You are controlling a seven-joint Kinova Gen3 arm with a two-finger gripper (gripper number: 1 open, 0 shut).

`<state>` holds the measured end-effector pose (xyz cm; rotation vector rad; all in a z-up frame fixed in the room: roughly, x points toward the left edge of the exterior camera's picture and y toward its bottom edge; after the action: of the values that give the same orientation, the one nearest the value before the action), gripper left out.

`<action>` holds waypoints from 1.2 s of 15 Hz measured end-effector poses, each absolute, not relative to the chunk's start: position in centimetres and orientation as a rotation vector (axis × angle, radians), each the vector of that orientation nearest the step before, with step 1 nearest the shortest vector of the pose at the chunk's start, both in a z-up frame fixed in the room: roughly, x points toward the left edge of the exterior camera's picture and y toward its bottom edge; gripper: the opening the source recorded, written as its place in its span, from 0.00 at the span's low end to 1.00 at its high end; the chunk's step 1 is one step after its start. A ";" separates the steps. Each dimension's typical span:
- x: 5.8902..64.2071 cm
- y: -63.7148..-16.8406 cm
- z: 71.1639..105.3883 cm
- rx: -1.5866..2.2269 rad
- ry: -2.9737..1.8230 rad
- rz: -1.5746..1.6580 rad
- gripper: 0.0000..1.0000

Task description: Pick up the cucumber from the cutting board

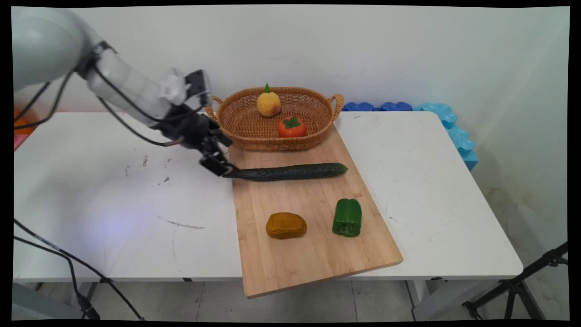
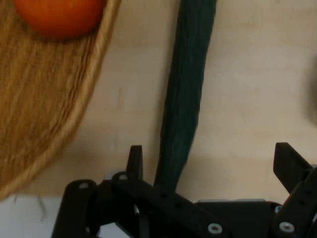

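The dark green cucumber should join the fruit in the wicker basket (image 1: 245,131). My gripper should grab it around its middle (image 1: 278,173) next.
A long dark green cucumber (image 1: 286,172) lies across a wooden cutting board (image 1: 317,254). My gripper (image 1: 220,165) is a little above the cucumber's left end, at the board's left edge. In the hand view the gripper (image 2: 212,161) is open, and the cucumber (image 2: 185,99) runs away from it, its near end between the fingers and close to the left fingertip (image 2: 134,157). Just beside the gripper is a wicker basket (image 1: 245,131), holding an orange persimmon (image 1: 292,127) and a yellow fruit (image 1: 268,103). The basket's wall (image 2: 44,124) and the persimmon (image 2: 59,17) fill the hand view's left side.
A green bell pepper (image 1: 347,218) and a brown potato-like lump (image 1: 286,225) lie on the board's near half. The board overhangs the table's front edge. Blue foam pieces (image 1: 454,131) line the far right corner, and a black tripod (image 1: 522,286) stands at the lower right.
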<state>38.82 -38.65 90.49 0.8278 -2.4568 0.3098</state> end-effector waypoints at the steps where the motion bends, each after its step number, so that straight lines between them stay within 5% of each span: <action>1: 37.9 -39.2 90.1 0.836 -2.447 0.314 1.00; 18: 28.8 -44.7 82.9 0.980 -2.360 0.316 1.00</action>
<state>28.81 -44.74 82.93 0.9803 -2.3598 0.3159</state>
